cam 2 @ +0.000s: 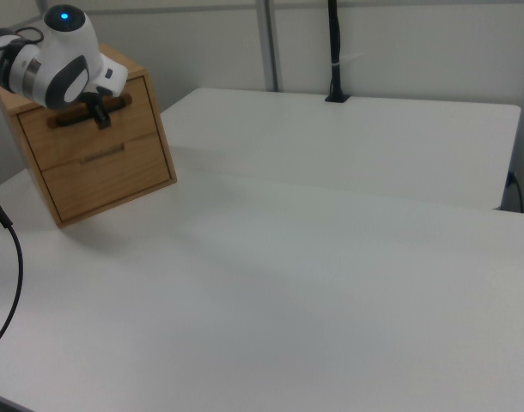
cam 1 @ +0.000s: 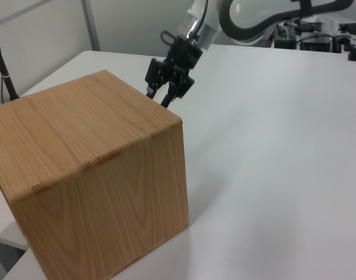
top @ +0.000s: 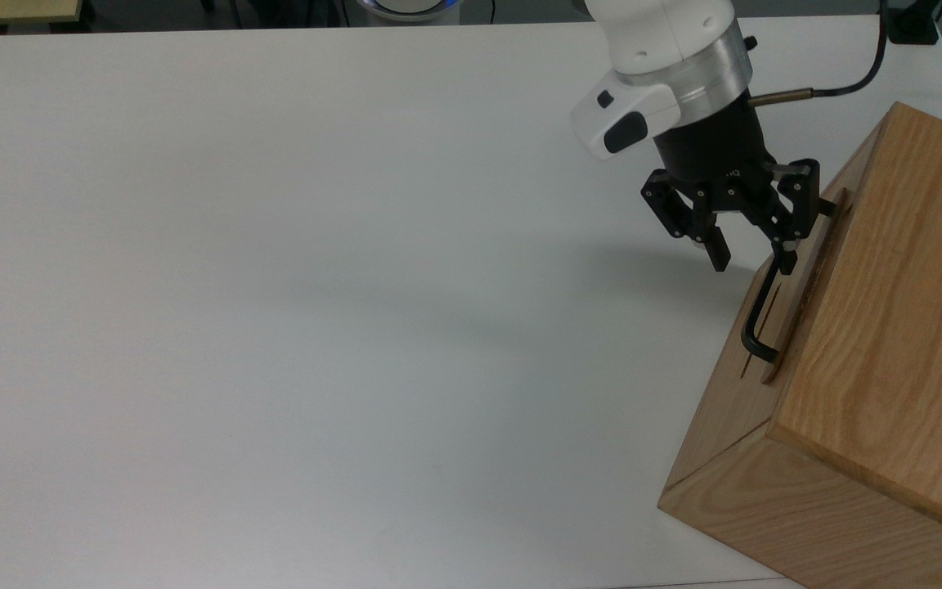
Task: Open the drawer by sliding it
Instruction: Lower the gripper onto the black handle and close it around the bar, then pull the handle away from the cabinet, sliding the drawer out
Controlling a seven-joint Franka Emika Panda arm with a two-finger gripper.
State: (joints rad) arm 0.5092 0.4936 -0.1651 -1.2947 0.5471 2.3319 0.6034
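The gripper grabs the drawer by its thin black handle next, to slide it out of the oak cabinet (cam 1: pixel 99 175).
The drawer (cam 2: pixel 97 130) is the upper of two in the oak cabinet (top: pixel 888 311); its front (top: pixel 802 282) sits about flush with the cabinet face. A thin black bar handle (top: pixel 760 311) runs across the front, also visible as the handle (cam 2: pixel 73 115) in the right view. My gripper (top: pixel 751 260) is open at the handle's upper end in the top view. One finger (top: pixel 785 260) is at the bar and the other finger (top: pixel 717 258) hangs off it on the table side. In the left view the gripper (cam 1: pixel 157 99) hangs just past the cabinet's far top edge.
The cabinet (cam 1: pixel 90 175) stands at the white table's (top: pixel 316 286) corner, on the top view's right. A lower drawer (cam 2: pixel 107 178) sits under the upper one. The arm's cable (top: pixel 847 82) trails behind the wrist. A black post (cam 2: pixel 334 51) rises at the table's far edge.
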